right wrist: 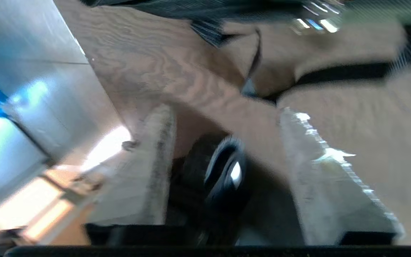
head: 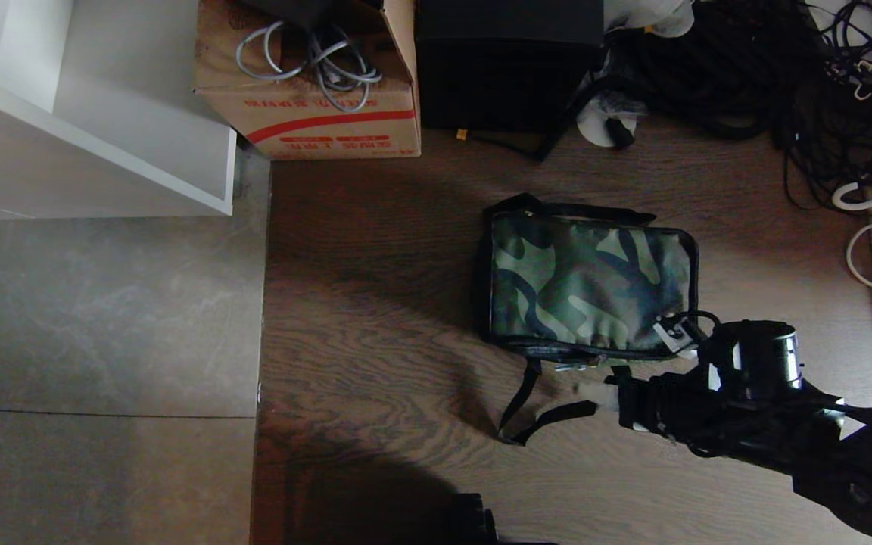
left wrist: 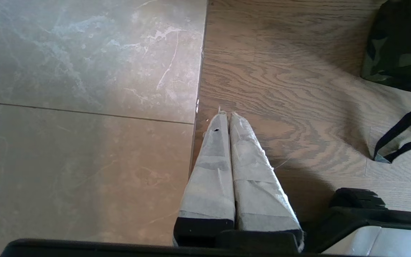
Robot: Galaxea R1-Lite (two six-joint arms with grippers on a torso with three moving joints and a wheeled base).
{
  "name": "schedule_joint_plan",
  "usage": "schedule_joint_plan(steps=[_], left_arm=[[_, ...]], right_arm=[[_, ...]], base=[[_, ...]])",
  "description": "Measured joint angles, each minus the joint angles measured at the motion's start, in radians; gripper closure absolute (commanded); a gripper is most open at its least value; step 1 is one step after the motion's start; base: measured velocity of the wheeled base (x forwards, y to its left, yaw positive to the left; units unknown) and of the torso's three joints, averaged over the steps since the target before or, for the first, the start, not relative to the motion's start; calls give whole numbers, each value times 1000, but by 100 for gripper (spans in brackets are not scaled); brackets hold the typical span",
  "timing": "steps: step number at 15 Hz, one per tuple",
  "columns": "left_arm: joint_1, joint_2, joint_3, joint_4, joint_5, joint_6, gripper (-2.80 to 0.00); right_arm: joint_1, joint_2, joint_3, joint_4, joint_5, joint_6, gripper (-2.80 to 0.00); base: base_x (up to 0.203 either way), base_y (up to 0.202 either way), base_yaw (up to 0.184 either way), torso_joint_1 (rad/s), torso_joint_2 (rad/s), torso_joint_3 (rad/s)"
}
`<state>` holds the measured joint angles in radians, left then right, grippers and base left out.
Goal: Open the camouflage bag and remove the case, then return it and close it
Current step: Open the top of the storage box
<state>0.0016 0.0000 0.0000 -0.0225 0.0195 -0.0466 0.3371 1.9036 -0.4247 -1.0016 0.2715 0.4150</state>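
Observation:
The robot should next unzip and open the camouflage bag [head: 587, 284], so its right gripper should grab the zipper pull by its metal ring [head: 576, 366].
The camouflage bag [head: 587, 284] lies flat on the wooden floor with its top up and looks closed. Its black webbing strap [head: 534, 424] trails toward me. The case is out of view. My right gripper [head: 595, 390] hovers low over the floor by the bag's near right corner, pointing left just above the strap. In the right wrist view the right gripper [right wrist: 225, 112] is open, with a black object on view between its fingers and the strap [right wrist: 334, 73] beyond them. My left gripper [left wrist: 226, 115] is shut and parked over the seam between tile and wood, left of the bag [left wrist: 398, 46].
A cardboard box [head: 307, 113] with grey cables and a tall black box [head: 508, 68] stand behind the bag. Tangled black cables [head: 784, 83] fill the far right. A white cabinet [head: 88, 113] stands at far left over the tiled floor [head: 103, 341].

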Motion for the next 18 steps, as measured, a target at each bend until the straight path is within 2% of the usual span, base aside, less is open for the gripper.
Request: schedule_joint_plan(steps=[3, 6, 9, 18], left_arm=[[0, 0, 0, 0, 0, 0, 0], [0, 0, 0, 0, 0, 0, 0], [0, 0, 0, 0, 0, 0, 0], [0, 0, 0, 0, 0, 0, 0]], right_arm=[[19, 104, -19, -89, -46, -101, -280], [-1, 181, -65, -99, -56, -131, -280], [-32, 230, -110, -104, -64, -216, -280], [-33, 303, -209, -198, -90, -135, -280]], base=[[0, 0, 0, 0, 0, 0], [0, 0, 0, 0, 0, 0], [0, 0, 0, 0, 0, 0], [0, 0, 0, 0, 0, 0]])
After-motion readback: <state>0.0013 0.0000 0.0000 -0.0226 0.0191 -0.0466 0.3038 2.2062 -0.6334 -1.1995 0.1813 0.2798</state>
